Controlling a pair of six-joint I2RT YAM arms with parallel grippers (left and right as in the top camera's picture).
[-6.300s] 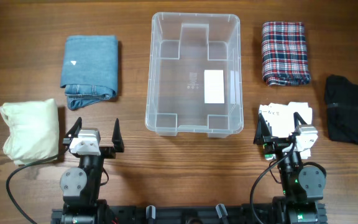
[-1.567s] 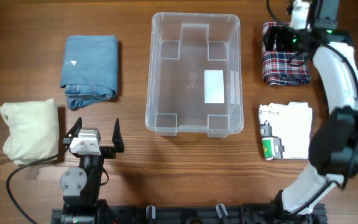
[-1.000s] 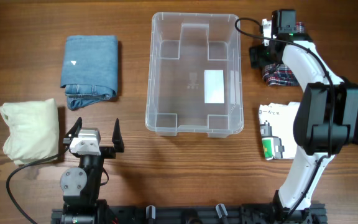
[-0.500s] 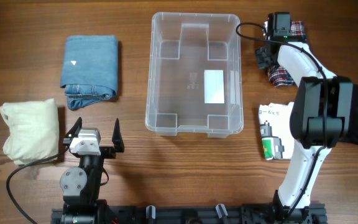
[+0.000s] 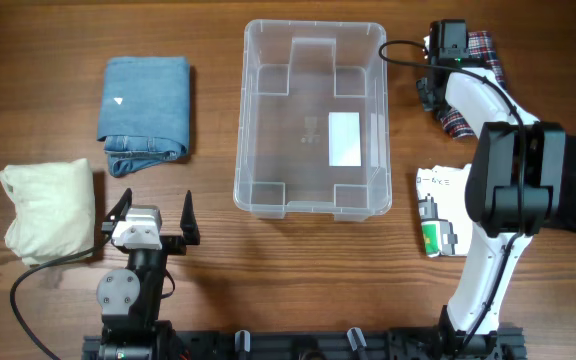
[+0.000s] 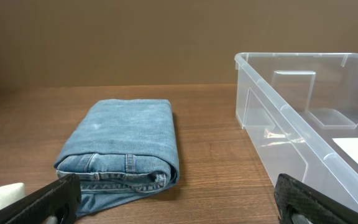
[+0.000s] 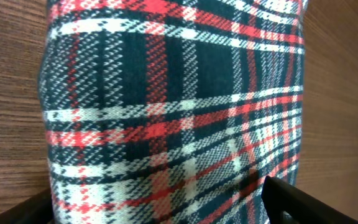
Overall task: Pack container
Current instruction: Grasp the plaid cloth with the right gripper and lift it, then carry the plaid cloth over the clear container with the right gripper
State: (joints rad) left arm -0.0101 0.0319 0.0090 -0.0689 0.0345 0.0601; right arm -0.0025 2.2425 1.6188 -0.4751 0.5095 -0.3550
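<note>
The plaid garment's folded width lies between my right gripper's fingers, so closing now would catch the garment and my right gripper closes next.
The clear container [image 5: 313,190] stands empty in the middle of the table; its near wall shows in the left wrist view [image 6: 303,137]. My right gripper [image 5: 436,90] is stretched to the far right corner, down over a folded red, white and navy plaid garment [image 5: 485,52]. In the right wrist view the plaid garment [image 7: 173,106] fills the space between the wide-apart jaws of the right gripper [image 7: 166,214], one dark finger [image 7: 303,200] at its edge. My left gripper [image 5: 153,215] rests open at the front left, with nothing in it [image 6: 179,205].
Folded blue jeans [image 5: 146,105] [image 6: 126,143] lie left of the container. A cream cloth bundle [image 5: 48,210] sits at the front left. A folded white printed T-shirt [image 5: 458,205] lies at the right, partly under the right arm.
The right arm reached from the front right to the plaid garment and settled over it. The garment's visible edge has shifted slightly. The left arm has not moved.
</note>
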